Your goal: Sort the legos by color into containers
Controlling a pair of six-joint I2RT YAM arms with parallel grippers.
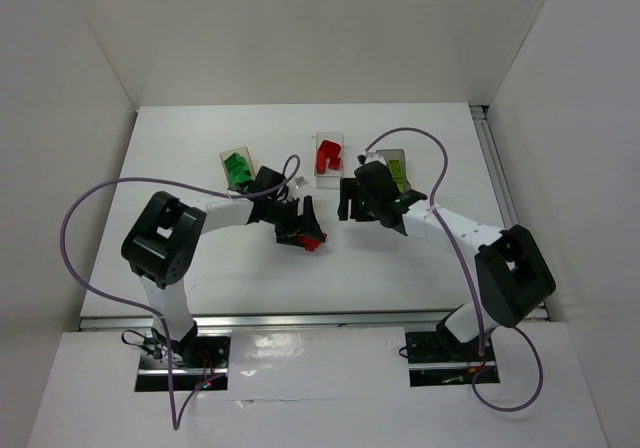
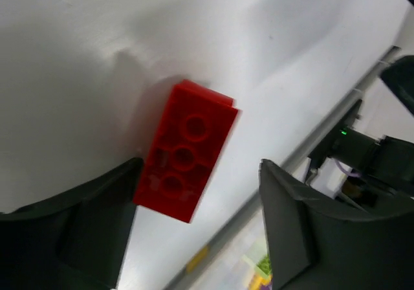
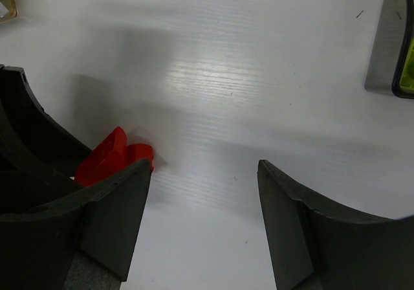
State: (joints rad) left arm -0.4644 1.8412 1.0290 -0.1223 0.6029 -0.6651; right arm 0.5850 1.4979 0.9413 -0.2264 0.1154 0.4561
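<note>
My left gripper should close on the red lego now, because both fingertips reach past the red lego's near end, one along each side.
A red lego [image 2: 184, 154] lies on the white table with its hollow underside facing sideways, toward my left gripper. It sits between the wide-apart jaws of my left gripper [image 2: 200, 199], close to the left finger [image 2: 97, 219], and is not clamped. From above, this red lego [image 1: 313, 240] shows just below the left gripper [image 1: 303, 223]. My right gripper [image 1: 355, 204] hovers open just to the right, with nothing between its fingers [image 3: 204, 173]. The red lego [image 3: 113, 155] peeks out behind its left finger. The containers stand behind: orange-tan [image 1: 236, 168] with green legos, clear [image 1: 328, 156] with red ones, dark grey [image 1: 393, 170] with yellow-green ones.
The two grippers are close together at mid-table. The dark grey container [image 3: 391, 44] stands at the right edge of the right wrist view. A metal rail [image 1: 300, 318] runs along the table's near edge. White walls enclose the table on three sides.
</note>
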